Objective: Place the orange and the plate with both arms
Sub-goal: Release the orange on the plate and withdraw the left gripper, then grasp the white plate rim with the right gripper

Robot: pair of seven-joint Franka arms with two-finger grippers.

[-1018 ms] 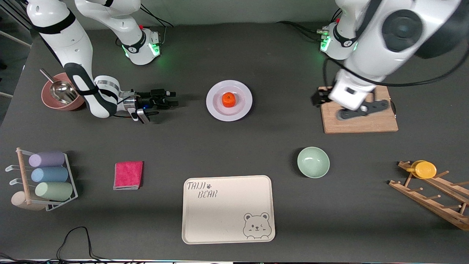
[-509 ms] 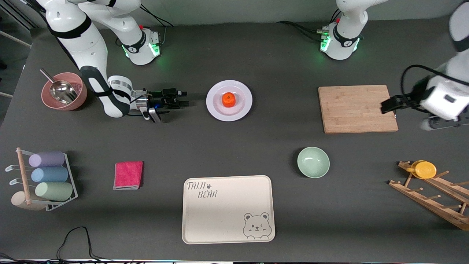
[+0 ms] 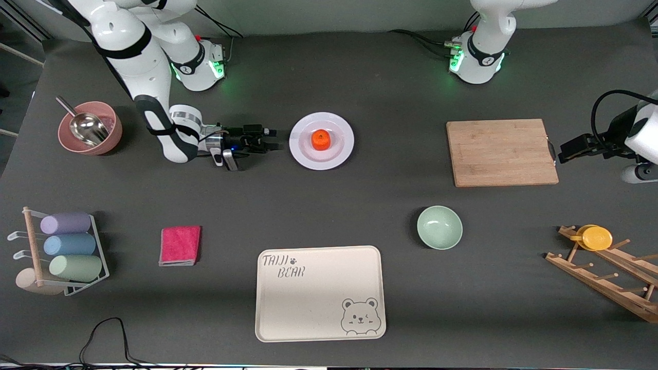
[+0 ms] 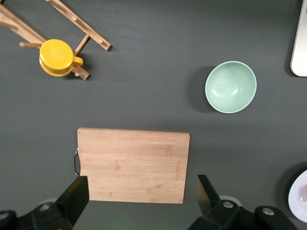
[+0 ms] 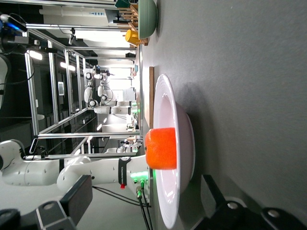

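The orange needs to be carried to the cream bear tray point(image 3: 321, 295), so my right gripper should grab the pale plate by its rim point(image 3: 293, 142) next.
The orange point(image 3: 321, 139) sits in the middle of the pale plate point(image 3: 340, 131) at the table's centre. My right gripper point(image 3: 274, 140) is open and low by the table, just short of the plate's rim at the right arm's end. In the right wrist view the plate's rim point(image 5: 165, 96) and the orange point(image 5: 162, 148) lie straight ahead of the open right gripper point(image 5: 144, 196). My left gripper point(image 3: 565, 152) is open and empty, up in the air by the edge of the wooden cutting board point(image 3: 501, 152). It is also open in the left wrist view point(image 4: 140, 194).
A mint-green bowl point(image 3: 439, 227) and a cream bear tray point(image 3: 318, 293) lie nearer the camera. A pink bowl with a metal scoop point(image 3: 90, 128), a pink cloth point(image 3: 180, 245) and a cup rack point(image 3: 61, 252) are at the right arm's end. A wooden rack with a yellow cup point(image 3: 596, 237) is at the left arm's end.
My right gripper has moved along the table toward the plate. My left arm has swung off the cutting board toward its own end of the table.
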